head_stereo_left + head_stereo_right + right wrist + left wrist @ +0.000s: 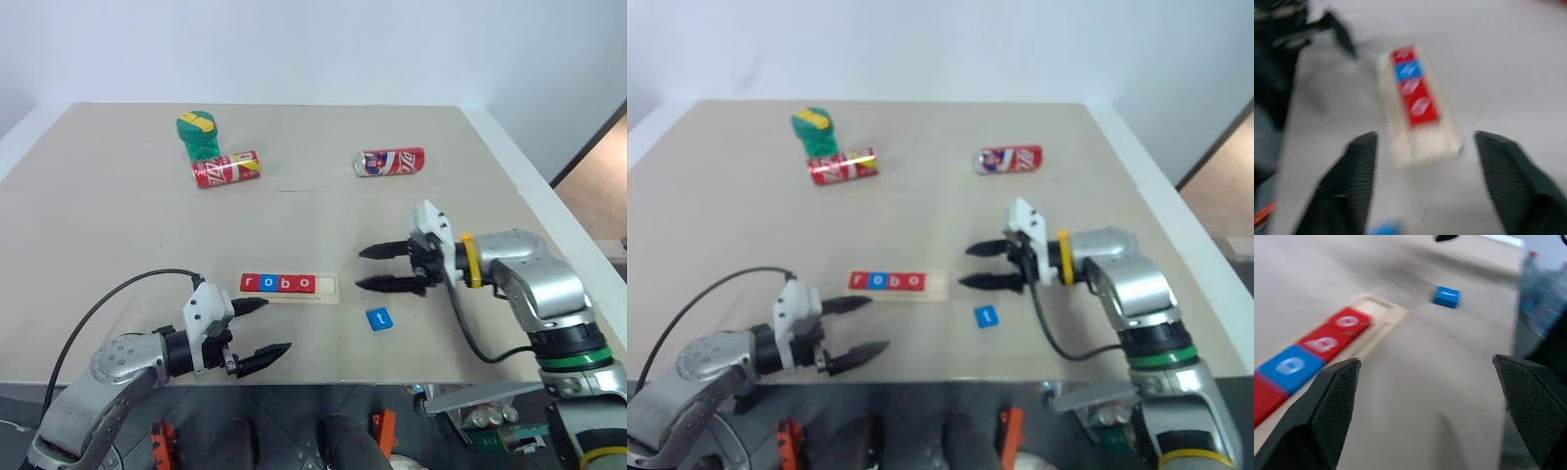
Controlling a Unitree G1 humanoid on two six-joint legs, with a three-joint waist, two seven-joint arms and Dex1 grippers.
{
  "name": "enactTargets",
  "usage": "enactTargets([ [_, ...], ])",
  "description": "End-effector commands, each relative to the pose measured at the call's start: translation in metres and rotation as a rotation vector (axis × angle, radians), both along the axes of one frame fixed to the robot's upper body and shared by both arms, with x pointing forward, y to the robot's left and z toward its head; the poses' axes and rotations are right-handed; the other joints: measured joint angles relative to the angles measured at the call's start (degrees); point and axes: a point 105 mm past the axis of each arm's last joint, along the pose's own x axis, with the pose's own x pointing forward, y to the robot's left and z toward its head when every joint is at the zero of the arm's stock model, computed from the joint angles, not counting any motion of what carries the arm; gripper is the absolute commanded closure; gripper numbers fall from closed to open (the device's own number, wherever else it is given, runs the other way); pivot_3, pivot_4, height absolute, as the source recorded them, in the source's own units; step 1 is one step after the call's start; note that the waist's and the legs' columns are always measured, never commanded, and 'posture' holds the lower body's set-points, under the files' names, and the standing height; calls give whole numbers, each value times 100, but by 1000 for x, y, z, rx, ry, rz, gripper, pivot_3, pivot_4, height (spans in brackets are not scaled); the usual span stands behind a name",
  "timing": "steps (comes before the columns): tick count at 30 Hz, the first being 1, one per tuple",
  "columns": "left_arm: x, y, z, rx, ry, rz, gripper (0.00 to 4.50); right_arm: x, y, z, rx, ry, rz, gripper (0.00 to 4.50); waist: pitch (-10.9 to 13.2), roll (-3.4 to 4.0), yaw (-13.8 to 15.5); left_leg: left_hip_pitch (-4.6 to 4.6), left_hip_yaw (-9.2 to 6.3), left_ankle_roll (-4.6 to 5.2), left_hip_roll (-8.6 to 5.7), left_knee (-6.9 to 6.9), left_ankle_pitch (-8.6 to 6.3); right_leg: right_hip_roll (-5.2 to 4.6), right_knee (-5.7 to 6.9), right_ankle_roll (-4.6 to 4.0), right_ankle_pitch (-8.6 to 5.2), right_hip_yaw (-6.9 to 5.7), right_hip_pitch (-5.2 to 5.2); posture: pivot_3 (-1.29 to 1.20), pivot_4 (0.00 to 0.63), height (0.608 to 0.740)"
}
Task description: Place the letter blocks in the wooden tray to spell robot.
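The right gripper should next grip the blue t block by its sides to finish spelling robot in the wooden tray [328, 287] [1425, 144].
The wooden tray [328, 287] lies near the table's front, holding several letter blocks [276, 283] in a row: red r, blue o, red b, red o. Its right end slot is bare. A blue block with a t [380, 319] lies flat on the table, in front of and to the right of the tray. My right gripper [361, 268] hovers just right of the tray's bare end, pointing left, open, with nothing between its fingers. My left gripper [277, 325] is open and empty in front of the tray's left half, pointing right. The left wrist view shows the tray [1382, 309] and the blue t block [1446, 297].
Two red soda cans [226, 169] [389, 162] lie on their sides at the back of the table. A green container with a yellow-striped lid [199, 135] stands beside the left can. The table's front edge [323, 382] runs just in front of my left gripper.
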Motion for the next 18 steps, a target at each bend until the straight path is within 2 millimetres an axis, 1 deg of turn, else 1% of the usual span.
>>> enactTargets([
  [1,-5,-10,10,0,-49,-94,0,-10,-2,-8,-32,-16,100,136,2,4,-21,1,1,0,1,-1,0,0,2,-1,0,2,-1,0,150,740],
  [4,-2,-12,12,0,-60,-99,0,-5,2,-16,-30,-42,104,136,3,3,-40,11,3,0,10,3,1,13,5,-12,15,4,1,0,150,740],
  [6,0,-12,12,3,-66,-100,0,-2,3,-25,-50,-53,114,136,3,3,-40,15,1,0,10,6,4,15,7,-13,21,4,5,0,150,740],
  [9,3,-12,12,11,-82,-82,0,6,6,-41,-54,-72,78,136,3,3,-36,15,4,-1,8,13,6,11,6,-10,23,8,8,0,150,740],
  [13,5,-10,12,15,-92,-53,0,11,1,-59,-84,-97,30,136,3,3,-26,14,5,-2,2,16,6,3,5,-2,21,8,12,0,150,740],
  [14,5,-10,11,16,-92,-48,0,11,-1,-62,-87,-99,18,371,3,3,-25,14,6,-2,0,15,6,1,5,0,21,9,12,0,150,740],
  [18,3,-6,8,25,-88,-13,0,0,-5,-64,-66,-70,-53,371,2,1,-5,24,0,-2,0,17,6,0,4,1,19,5,28,0,150,740],
])
